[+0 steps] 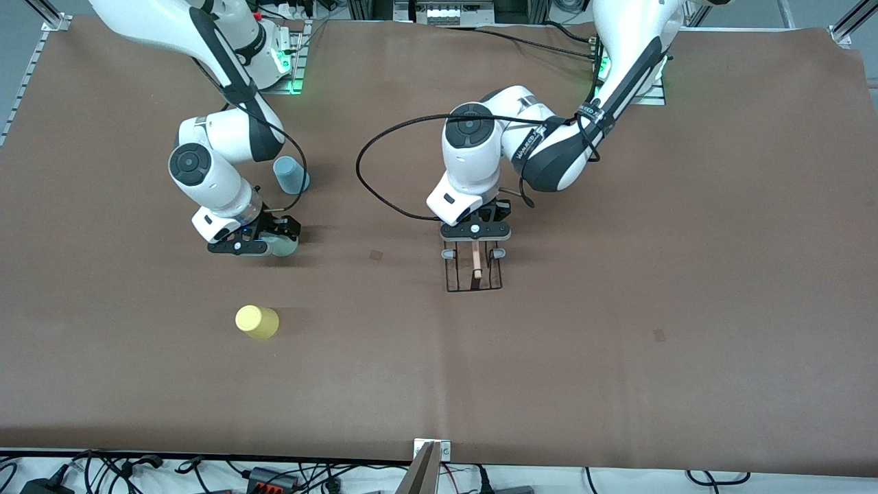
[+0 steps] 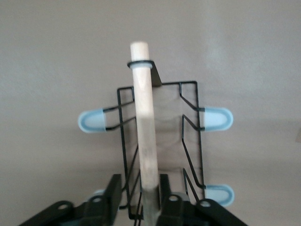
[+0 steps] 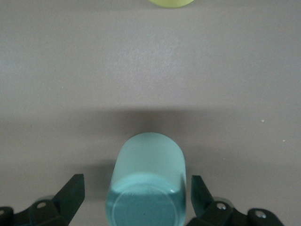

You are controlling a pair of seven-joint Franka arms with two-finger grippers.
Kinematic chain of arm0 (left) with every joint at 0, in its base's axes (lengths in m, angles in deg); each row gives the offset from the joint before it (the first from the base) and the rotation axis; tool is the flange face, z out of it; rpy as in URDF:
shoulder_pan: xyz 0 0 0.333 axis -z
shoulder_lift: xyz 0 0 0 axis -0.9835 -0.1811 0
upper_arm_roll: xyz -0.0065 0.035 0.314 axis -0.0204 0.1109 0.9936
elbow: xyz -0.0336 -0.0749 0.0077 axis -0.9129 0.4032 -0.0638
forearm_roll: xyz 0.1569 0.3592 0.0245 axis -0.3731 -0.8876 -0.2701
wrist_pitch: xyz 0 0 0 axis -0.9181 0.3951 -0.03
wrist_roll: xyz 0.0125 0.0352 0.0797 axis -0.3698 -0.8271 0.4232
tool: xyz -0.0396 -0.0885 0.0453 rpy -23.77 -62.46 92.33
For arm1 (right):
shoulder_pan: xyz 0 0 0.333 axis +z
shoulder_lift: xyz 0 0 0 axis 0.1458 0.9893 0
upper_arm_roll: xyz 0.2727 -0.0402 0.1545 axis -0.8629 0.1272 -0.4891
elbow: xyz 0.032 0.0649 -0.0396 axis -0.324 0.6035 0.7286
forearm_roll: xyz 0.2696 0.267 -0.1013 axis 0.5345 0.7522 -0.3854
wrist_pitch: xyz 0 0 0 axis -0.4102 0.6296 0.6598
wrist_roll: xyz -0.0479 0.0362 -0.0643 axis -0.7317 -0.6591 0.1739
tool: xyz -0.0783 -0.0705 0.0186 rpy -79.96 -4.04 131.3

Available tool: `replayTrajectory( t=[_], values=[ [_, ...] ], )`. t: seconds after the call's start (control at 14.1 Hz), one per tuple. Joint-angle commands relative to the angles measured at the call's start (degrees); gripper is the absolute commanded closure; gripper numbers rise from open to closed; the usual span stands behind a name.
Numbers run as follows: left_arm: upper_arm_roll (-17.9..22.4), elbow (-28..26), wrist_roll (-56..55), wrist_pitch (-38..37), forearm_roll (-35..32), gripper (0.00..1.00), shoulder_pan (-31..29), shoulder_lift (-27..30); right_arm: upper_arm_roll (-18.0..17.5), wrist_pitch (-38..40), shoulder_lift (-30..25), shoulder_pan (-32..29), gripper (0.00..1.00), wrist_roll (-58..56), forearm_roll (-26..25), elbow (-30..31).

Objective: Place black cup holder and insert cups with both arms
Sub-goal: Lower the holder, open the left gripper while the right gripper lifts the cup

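My right gripper is to grab the pale green cup by its body (image 1: 280, 244) next. Then it should insert the cup into the black cup holder (image 1: 461, 278).
The black cup holder (image 1: 461, 278) stands on the table near the middle, its wooden rod (image 2: 145, 117) on top and pale blue capped prongs (image 2: 216, 118) at the sides. My left gripper (image 1: 475, 241) is right over it, open, with one finger on each side of the rod (image 2: 138, 193). My right gripper (image 1: 280, 240) is open around the pale green cup (image 1: 287, 248), low at the table; in the right wrist view (image 3: 136, 197) the cup (image 3: 148, 165) sits between the fingers with small gaps. The light blue cup (image 1: 291, 173) stands farther from the front camera than the green one. The yellow cup (image 1: 257, 322) stands nearer.
A brown mat (image 1: 617, 357) covers the table. A black cable (image 1: 374, 185) loops from the left arm over the mat between the two grippers. The yellow cup's edge shows in the right wrist view (image 3: 171, 3).
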Motion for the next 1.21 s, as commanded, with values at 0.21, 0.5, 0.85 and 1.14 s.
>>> replayTrajectory(
  t=[0.21,0.5,0.85,1.14],
  values=[
    [-0.31,1.9,0.02,-7.34,-1.74,0.0,-1.81,6.2,0.39,-1.18,-1.6,0.54,0.0,0.65,-0.32,3.49],
    [-0.49,1.98,0.19,-13.85,-1.56,0.0,-6.46,12.79,0.56,-1.1,-1.78,0.37,0.25,0.22,-0.24,3.4],
    [-0.84,2.07,16.67,-17.2,2.11,0.0,-16.21,18.94,0.91,2.31,-5.19,0.19,0.82,-0.05,-0.24,2.35],
    [-0.84,2.6,32.86,-22.03,10.99,0.0,-24.92,21.5,0.22,18.37,-13.19,0.72,0.83,5.81,-0.32,-4.22]
  ],
)
